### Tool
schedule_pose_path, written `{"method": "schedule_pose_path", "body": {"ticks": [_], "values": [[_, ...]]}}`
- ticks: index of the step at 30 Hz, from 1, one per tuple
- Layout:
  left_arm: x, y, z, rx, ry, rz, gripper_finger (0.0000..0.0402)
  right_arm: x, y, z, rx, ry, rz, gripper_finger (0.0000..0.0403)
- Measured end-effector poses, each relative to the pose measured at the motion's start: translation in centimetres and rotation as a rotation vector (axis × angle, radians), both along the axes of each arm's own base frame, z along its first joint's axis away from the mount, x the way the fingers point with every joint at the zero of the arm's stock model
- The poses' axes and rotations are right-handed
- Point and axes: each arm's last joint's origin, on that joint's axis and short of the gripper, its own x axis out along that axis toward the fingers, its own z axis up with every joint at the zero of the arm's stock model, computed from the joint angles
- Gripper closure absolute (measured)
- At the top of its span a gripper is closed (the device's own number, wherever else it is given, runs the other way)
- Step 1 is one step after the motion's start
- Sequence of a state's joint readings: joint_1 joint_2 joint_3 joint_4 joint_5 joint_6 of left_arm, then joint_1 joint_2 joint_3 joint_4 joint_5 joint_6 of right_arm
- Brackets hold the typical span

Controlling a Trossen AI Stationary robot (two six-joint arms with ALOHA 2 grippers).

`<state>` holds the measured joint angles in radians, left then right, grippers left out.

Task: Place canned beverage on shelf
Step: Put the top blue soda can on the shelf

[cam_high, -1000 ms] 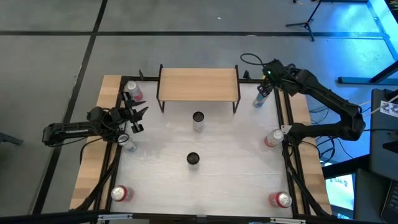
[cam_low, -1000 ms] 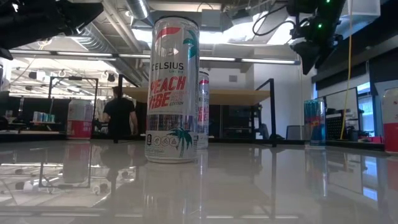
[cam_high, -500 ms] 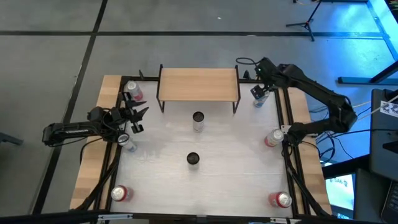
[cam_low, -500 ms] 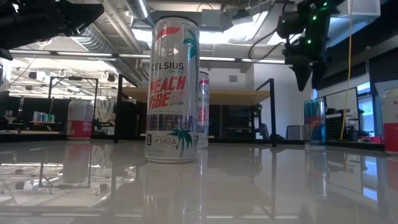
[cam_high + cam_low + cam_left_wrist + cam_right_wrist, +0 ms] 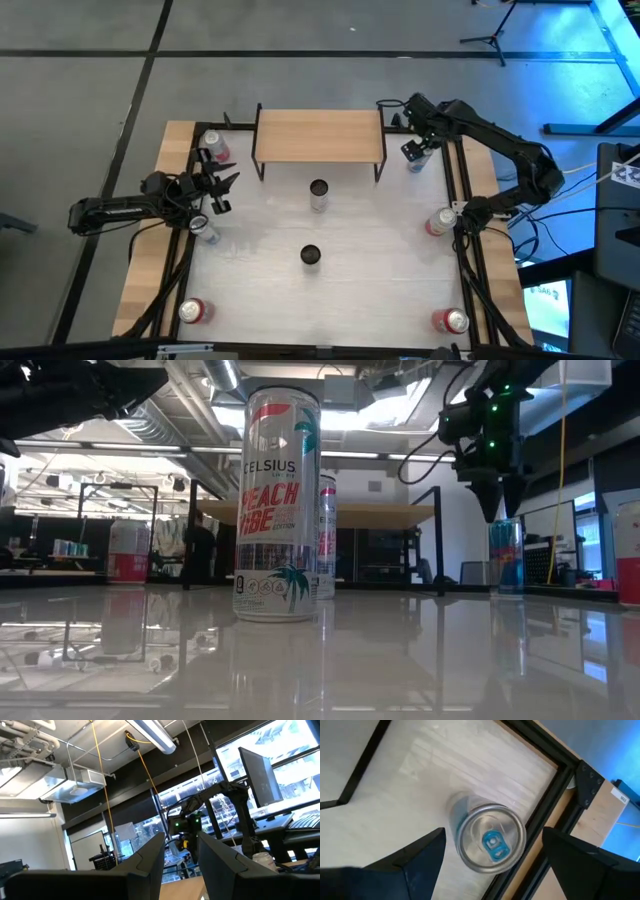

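Note:
My right gripper needs to go lower before it closes on the can. My fingers are above the blue can's top [image 5: 418, 162], so they would miss it if I closed now.
The light-wood shelf [image 5: 320, 135] stands on black legs at the table's far middle. A blue can [image 5: 418, 162] stands upright right of it, near the far right corner; it also shows in the low view [image 5: 505, 555]. My right gripper [image 5: 411, 150] hangs just above this can, pointing down and open [image 5: 497, 503]. In the right wrist view its fingers stand on either side of the can's top [image 5: 491, 840] without touching. My left gripper [image 5: 216, 186] waits open and empty at the table's left edge, raised [image 5: 180, 852].
Two tall cans stand mid-table [image 5: 318, 194] [image 5: 310, 256]; the nearer one fills the low view [image 5: 280, 500]. Other cans sit at the far left [image 5: 213, 148], left [image 5: 205, 229], right [image 5: 437, 222] and at both near corners [image 5: 192, 311] [image 5: 452, 320]. A black frame rail [image 5: 540, 820] runs beside the blue can.
My right gripper has gone down and a little toward the shelf, over the blue can, and has tipped from a slant to pointing straight down. The cans have not moved.

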<state>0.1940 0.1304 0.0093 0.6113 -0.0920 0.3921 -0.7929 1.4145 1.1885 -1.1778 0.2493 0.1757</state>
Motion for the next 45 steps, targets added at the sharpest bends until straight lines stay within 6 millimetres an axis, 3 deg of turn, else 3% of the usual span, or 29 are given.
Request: {"method": "schedule_pose_path", "body": {"ticks": [18, 26, 30, 33, 38, 45], "values": [[0.0, 0.0, 0.0, 0.000, -0.002, 0.000, 0.0294, 0.6, -0.6, -3.6, 0.054, 0.047, 0.031, 0.0078], [0.0, 0.0, 0.0, 0.000, -0.002, 0.000, 0.0294, 0.6, -0.5, -3.4, 0.057, 0.046, 0.056, 0.0165], [0.0, 0.0, 0.0, 0.000, -0.002, -0.001, 0.0294, 0.6, -0.5, -3.2, 0.062, 0.054, 0.090, 0.0172], [0.0, 0.0, 0.0, 0.000, -0.003, -0.001, 0.0294, 0.4, -0.3, -2.2, 0.070, 0.061, 0.105, 0.0172], [0.0, 0.0, 0.0, 0.000, -0.003, -0.001, 0.0294, 0.3, -0.1, 1.3, 0.022, 0.025, 0.101, 0.0172], [0.0, 0.0, 0.0, 0.000, -0.002, 0.000, 0.0294, 0.8, 0.9, 7.9, -0.083, -0.034, 0.135, 0.0173]]}}
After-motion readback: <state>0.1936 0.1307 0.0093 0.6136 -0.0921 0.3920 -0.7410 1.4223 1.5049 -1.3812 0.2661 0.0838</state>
